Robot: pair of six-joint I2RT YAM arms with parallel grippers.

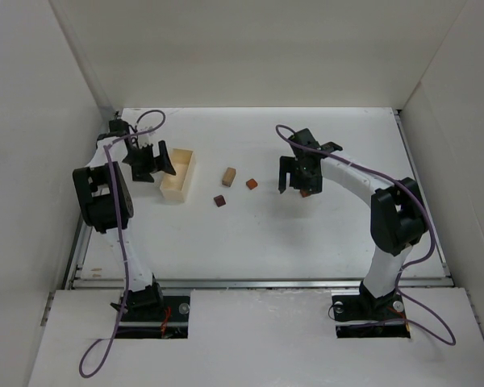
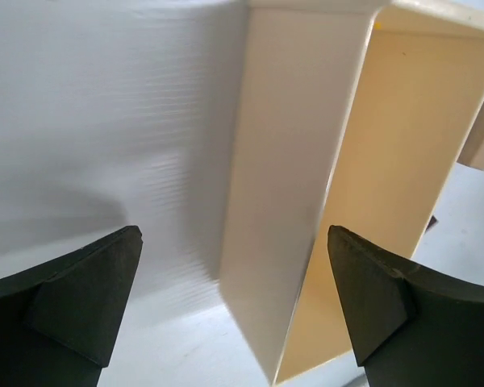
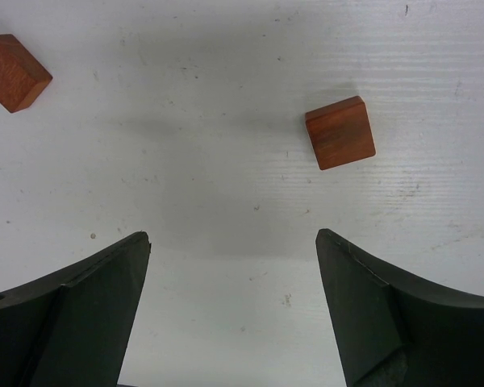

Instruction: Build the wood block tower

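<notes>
The light tan oblong block will join the tower by its free ends, so my left gripper will grab the block by its long sides next.
The blocks lie loose and apart on the white table. A light tan oblong (image 1: 228, 176) lies mid-table, with a reddish-orange cube (image 1: 252, 184) to its right and a dark brown cube (image 1: 219, 201) in front. My right gripper (image 1: 298, 185) hovers open over another reddish-orange cube (image 1: 305, 193). In the right wrist view that cube (image 3: 340, 132) lies ahead of the open right gripper (image 3: 232, 236), toward its right finger, and a second cube (image 3: 14, 71) sits far left. My left gripper (image 1: 153, 172) is open at the tray, nothing held.
The pale wooden tray (image 1: 177, 173) stands at the back left. In the left wrist view its near wall (image 2: 290, 161) rises between the spread fingers (image 2: 89, 298) of the left gripper (image 2: 234, 234). White enclosure walls ring the table.
</notes>
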